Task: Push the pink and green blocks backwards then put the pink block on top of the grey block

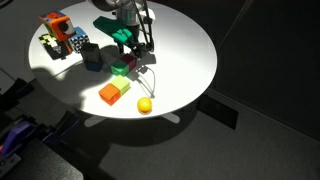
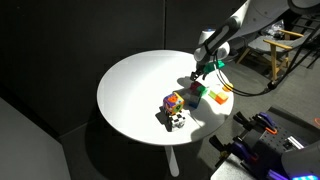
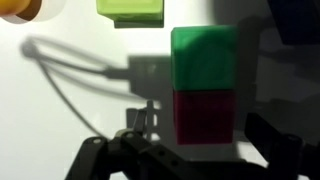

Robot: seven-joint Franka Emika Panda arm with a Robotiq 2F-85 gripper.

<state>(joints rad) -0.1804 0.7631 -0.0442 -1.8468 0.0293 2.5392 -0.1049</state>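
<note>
My gripper needs to move down before it closes on the block. My fingers are above the top of the pink block [image 3: 205, 115] and would miss the block if I closed now.
In the wrist view the pink block [image 3: 205, 115] lies on the white table, touching the green block [image 3: 205, 58] just beyond it. My gripper [image 3: 208, 135] is open, with one finger on each side of the pink block and a gap at both sides. A corner of the grey block [image 3: 300, 20] shows at the top right. In an exterior view my gripper [image 1: 134, 55] hangs low over the green block [image 1: 119, 69] and the pink block [image 1: 129, 63]. The grey block [image 1: 92, 57] stands beside them. In an exterior view my gripper [image 2: 199, 76] is over the pink block.
A multicoloured toy cluster [image 1: 57, 36] stands near the table's edge. A lime-green cube [image 1: 123, 87], an orange cube [image 1: 108, 95] and a yellow ball [image 1: 145, 104] lie near the other edge. A thin cable [image 3: 70, 85] trails across the round white table [image 1: 185, 60].
</note>
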